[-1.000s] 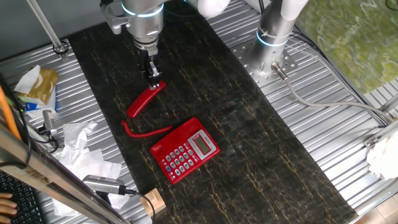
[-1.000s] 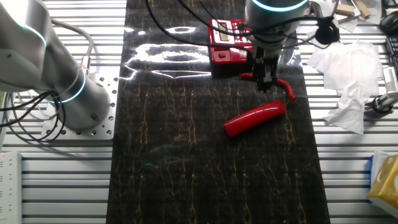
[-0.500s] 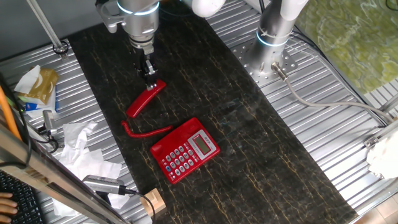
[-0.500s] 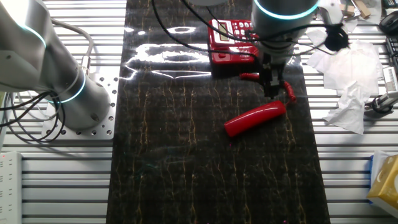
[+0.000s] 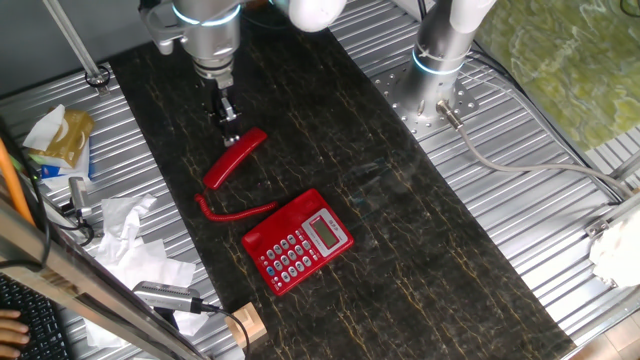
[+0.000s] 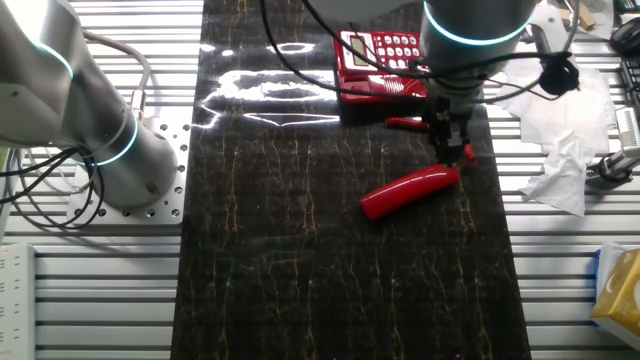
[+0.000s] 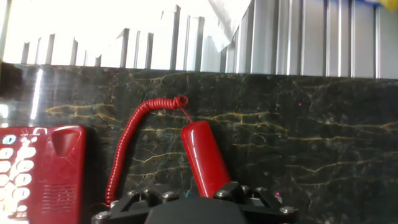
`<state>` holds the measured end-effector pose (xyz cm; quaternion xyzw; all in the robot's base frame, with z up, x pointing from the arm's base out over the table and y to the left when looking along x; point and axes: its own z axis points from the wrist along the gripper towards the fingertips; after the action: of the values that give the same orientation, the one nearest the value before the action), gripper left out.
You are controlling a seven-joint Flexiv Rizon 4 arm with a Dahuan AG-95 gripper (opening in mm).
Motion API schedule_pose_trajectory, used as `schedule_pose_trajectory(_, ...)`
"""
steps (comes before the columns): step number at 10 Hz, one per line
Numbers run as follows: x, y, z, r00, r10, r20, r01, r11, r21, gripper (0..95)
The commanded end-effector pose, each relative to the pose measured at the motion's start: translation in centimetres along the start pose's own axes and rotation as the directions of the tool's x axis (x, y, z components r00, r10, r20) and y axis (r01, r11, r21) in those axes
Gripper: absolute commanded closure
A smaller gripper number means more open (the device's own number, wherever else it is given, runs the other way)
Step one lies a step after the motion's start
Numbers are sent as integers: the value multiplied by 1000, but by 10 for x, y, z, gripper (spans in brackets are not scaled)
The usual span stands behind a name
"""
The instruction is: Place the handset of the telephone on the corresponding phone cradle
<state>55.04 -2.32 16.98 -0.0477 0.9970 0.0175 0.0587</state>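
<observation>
My gripper is going to grab the red handset by the middle of its bar (image 5: 234, 158) next, to put it into the phone cradle (image 5: 280, 214).
The red handset (image 5: 234, 158) lies flat on the dark mat, its thin cord (image 5: 232, 211) curling toward the red telephone (image 5: 298, 243). The phone cradle (image 5: 280, 214) is the bare strip beside the keypad, and nothing lies in it. My gripper (image 5: 229, 126) hangs just above the handset's upper end, jaws slightly apart and holding nothing. In the other fixed view the gripper (image 6: 451, 150) is over the handset's (image 6: 408, 190) cord end. In the hand view the handset (image 7: 204, 157) runs under my gripper body, with the cord (image 7: 132, 144) and the cradle (image 7: 61, 169) to its left.
Crumpled white paper (image 5: 130, 235) and a yellow bag (image 5: 62, 135) lie on the ribbed metal table left of the mat. My own arm's base (image 5: 437, 75) stands at the back right. A small wooden block (image 5: 245, 325) sits at the mat's near corner.
My gripper has shifted sideways along the mat from directly over the handset's end to just beside it. The handset, cord and telephone have not moved.
</observation>
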Motion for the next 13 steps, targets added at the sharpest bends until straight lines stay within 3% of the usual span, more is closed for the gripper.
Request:
schedule_pose_trajectory(1, -5, -2, 5, 1000, -2, 0, 2, 1000, -1, 380)
schedule_pose_trajectory(8, -24, -20, 16, 999, -36, -10, 36, 999, -10, 380)
schedule_pose_trajectory(13, -26, -25, 32, 1000, -26, -9, 26, 1000, -16, 380)
